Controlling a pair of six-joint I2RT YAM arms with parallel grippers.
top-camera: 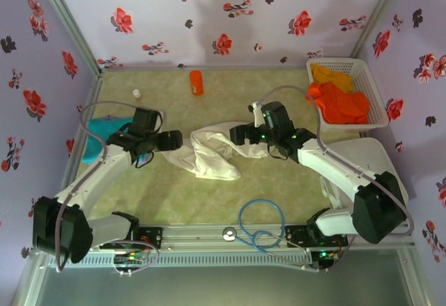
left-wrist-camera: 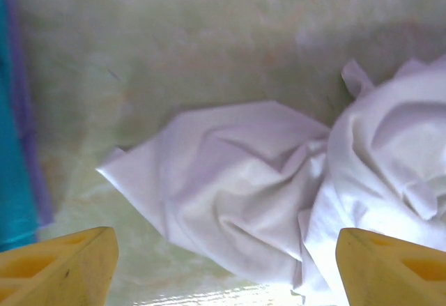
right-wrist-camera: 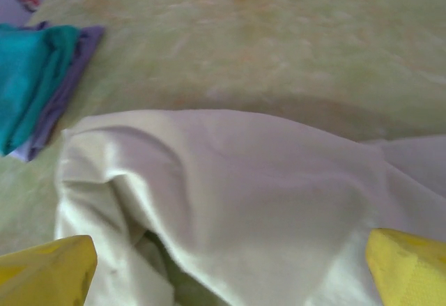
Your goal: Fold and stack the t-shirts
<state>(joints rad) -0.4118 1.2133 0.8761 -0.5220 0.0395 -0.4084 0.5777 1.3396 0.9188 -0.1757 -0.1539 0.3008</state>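
Observation:
The right gripper takes hold of the white t-shirt (top-camera: 209, 154) next by its end opposite my left gripper, to spread the t-shirt for folding.
A large white t-shirt (top-camera: 209, 154) lies rumpled in the middle of the table. My left gripper (top-camera: 178, 141) hangs over its left end, my right gripper (top-camera: 237, 135) over its right end. In the left wrist view the left gripper (left-wrist-camera: 226, 271) is open, its yellow fingers (left-wrist-camera: 63, 264) far apart above the white t-shirt (left-wrist-camera: 237, 180). The right gripper (right-wrist-camera: 230, 271) is open too, with the white t-shirt (right-wrist-camera: 244, 194) bulging below and nothing pinched. A teal t-shirt (top-camera: 97, 139) lies at the table's left edge. Orange t-shirts (top-camera: 341, 100) fill the basket.
A white lattice basket (top-camera: 369, 69) stands at the back right. A small orange bottle (top-camera: 196, 81) and a tiny bottle (top-camera: 137, 95) stand near the back wall. A blue cable (top-camera: 261, 219) loops by the near rail. The teal t-shirt (right-wrist-camera: 31, 76) sits on a purple layer.

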